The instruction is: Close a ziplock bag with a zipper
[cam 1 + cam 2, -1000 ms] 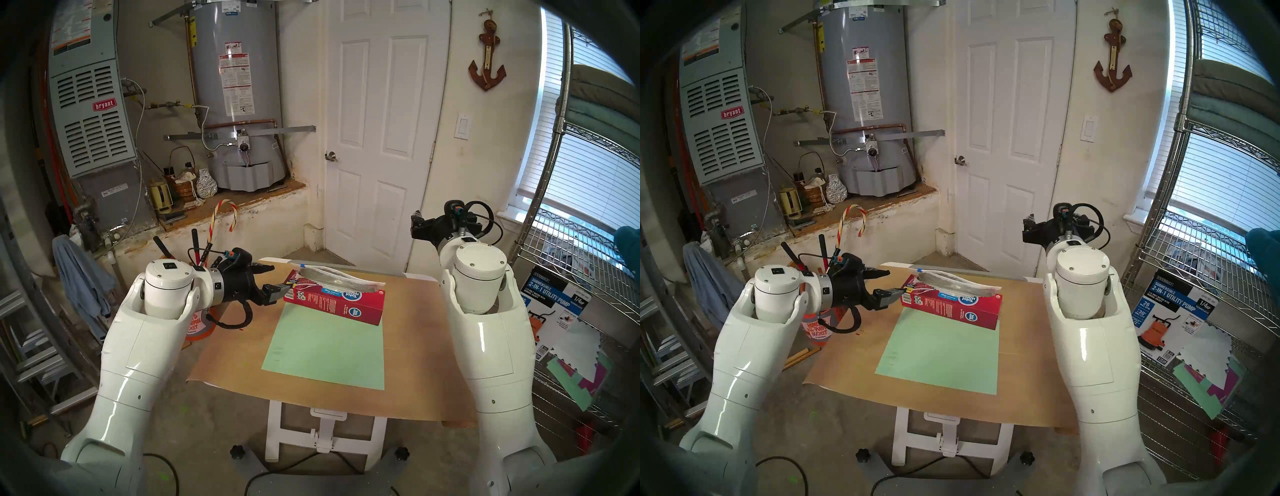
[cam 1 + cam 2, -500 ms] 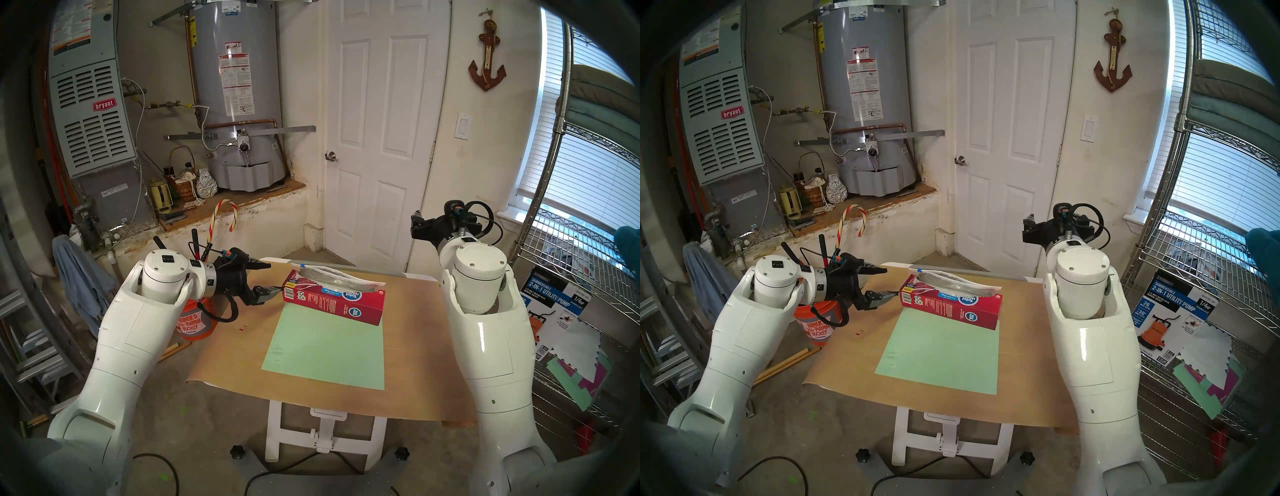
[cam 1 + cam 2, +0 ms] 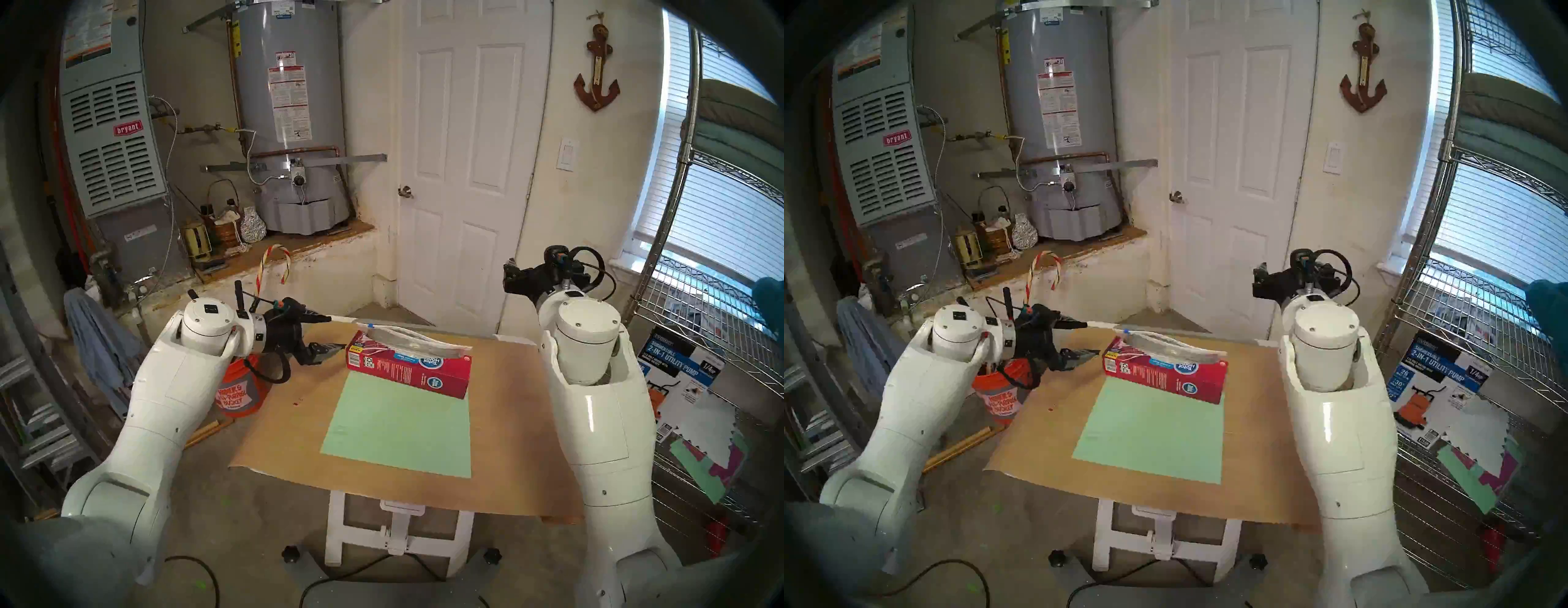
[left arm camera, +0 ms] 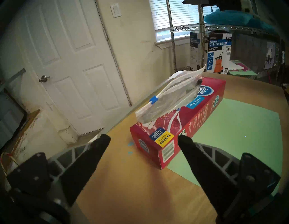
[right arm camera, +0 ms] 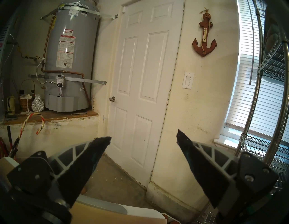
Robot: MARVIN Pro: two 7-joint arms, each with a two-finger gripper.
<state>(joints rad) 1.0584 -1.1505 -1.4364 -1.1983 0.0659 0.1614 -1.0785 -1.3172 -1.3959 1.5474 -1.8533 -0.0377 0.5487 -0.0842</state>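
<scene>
My left gripper grabs the bag's raised white strip end (image 3: pixel 357 324) by the blue zipper next. The clear film (image 3: pixel 410 341) lies slack on the box.
The clear ziplock bag (image 3: pixel 418 342) (image 3: pixel 1172 346) (image 4: pixel 172 93) lies along the top of a red cardboard box (image 3: pixel 411 372) (image 4: pixel 195 120) at the back of the table. Its blue zipper (image 3: pixel 371 325) (image 3: pixel 1126 329) (image 4: pixel 154 100) sits at the bag's left end, and the two white strips spread apart to the right of it. My left gripper (image 3: pixel 329 333) (image 3: pixel 1090 339) (image 4: pixel 143 137) is open and empty, a short way left of the box's end and pointing at it. My right gripper (image 3: pixel 509 271) (image 3: pixel 1259 276) (image 5: pixel 143 136) hangs open and empty, high over the table's far right corner and facing the door.
Brown paper covers the table (image 3: pixel 509 424), with a green sheet (image 3: pixel 403 429) in front of the box. An orange bucket (image 3: pixel 239 392) with tool handles stands on the floor under my left wrist. A wire shelf (image 3: pixel 712 339) runs along the right side.
My left arm has drawn back to the left, so its open gripper is now clear of the box's end. The right arm, box and bag have not moved.
</scene>
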